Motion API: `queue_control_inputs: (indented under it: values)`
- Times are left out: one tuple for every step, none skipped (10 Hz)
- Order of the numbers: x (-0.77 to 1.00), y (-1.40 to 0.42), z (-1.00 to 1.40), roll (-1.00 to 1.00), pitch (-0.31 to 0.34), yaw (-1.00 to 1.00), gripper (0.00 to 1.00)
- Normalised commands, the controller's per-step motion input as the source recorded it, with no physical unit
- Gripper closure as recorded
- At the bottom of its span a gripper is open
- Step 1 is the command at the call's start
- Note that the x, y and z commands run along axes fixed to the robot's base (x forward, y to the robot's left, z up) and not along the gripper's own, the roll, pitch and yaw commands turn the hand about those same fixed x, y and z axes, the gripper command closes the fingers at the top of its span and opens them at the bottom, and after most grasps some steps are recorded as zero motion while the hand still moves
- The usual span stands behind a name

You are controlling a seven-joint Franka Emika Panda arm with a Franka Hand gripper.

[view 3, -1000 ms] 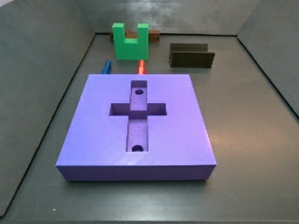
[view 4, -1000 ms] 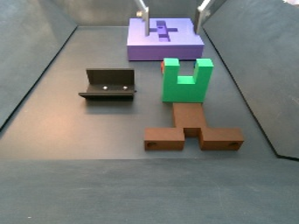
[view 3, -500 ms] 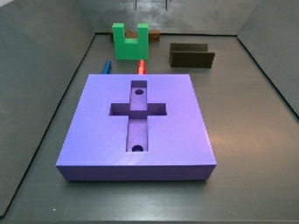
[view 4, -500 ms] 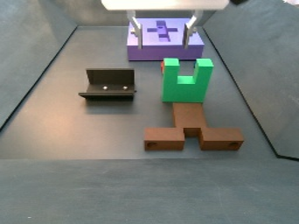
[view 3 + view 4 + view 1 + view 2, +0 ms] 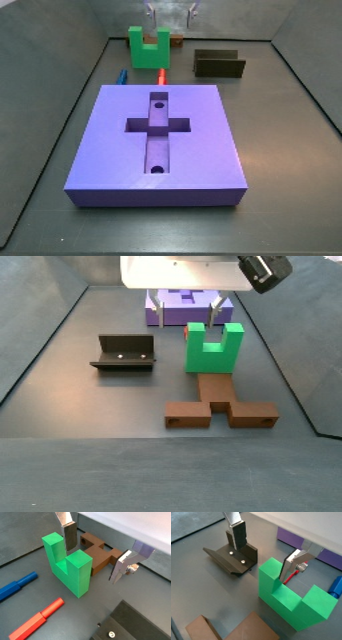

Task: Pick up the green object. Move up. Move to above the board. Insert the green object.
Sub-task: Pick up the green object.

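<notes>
The robot's gripper will next grab the green U-shaped object by one upright prong (image 5: 135, 36), so that it can insert the object into the board (image 5: 158, 140).
The bright green U-shaped object (image 5: 147, 45) stands upright on the floor beyond the board, also in a side view (image 5: 213, 348) and in both wrist views (image 5: 67, 564) (image 5: 291, 597). The purple-blue board (image 5: 158, 140) with its cross recess lies flat; in a side view (image 5: 171, 302) the gripper partly hides it. My gripper (image 5: 189, 311) is open and empty, hanging right by the green object, at its end toward the dark fixture. It shows in both wrist views (image 5: 95, 554) (image 5: 264, 554), with one finger (image 5: 294, 564) right beside a green prong. Its tips show in a side view (image 5: 174, 12).
A dark fixture (image 5: 124, 353) stands beside the green object, also in a side view (image 5: 219, 63). A brown forked piece (image 5: 221, 406) lies just past the green object. A blue piece (image 5: 17, 587) and a red piece (image 5: 37, 618) lie between the green object and the board.
The gripper has come down toward the green object. Nothing else has moved.
</notes>
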Motion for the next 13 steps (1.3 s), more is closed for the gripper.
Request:
queue_control_inputs:
  values:
    - [-0.08,-0.04,-0.34,-0.09,-0.136,-0.09,0.00]
    - [-0.06,-0.05,-0.27,-0.08,-0.121,-0.05,0.00]
    - [0.00,-0.10,-0.28,-0.06,-0.117,0.00,0.00]
    - [-0.05,-0.03,-0.27,-0.07,-0.113,-0.04,0.00]
    - [-0.01,0.00,-0.23,-0.07,-0.090,-0.05,0.00]
    - [0.00,0.00,-0.12,-0.03,-0.046,-0.05,0.00]
    - [0.00,0.00,0.00,0.01,0.000,0.00,0.00]
    - [0.00,0.00,0.00,0.03,0.000,0.00,0.00]
    - [0.00,0.00,0.00,0.00,0.000,0.00,1.00]
    - [0.00,0.00,0.00,0.00,0.000,0.00,1.00]
    - [0.00,0.00,0.00,0.00,0.000,0.00,1.00]
    - [0.00,0.00,0.00,0.00,0.000,0.00,1.00]
    - [0.00,0.00,0.00,0.00,0.000,0.00,1.00]
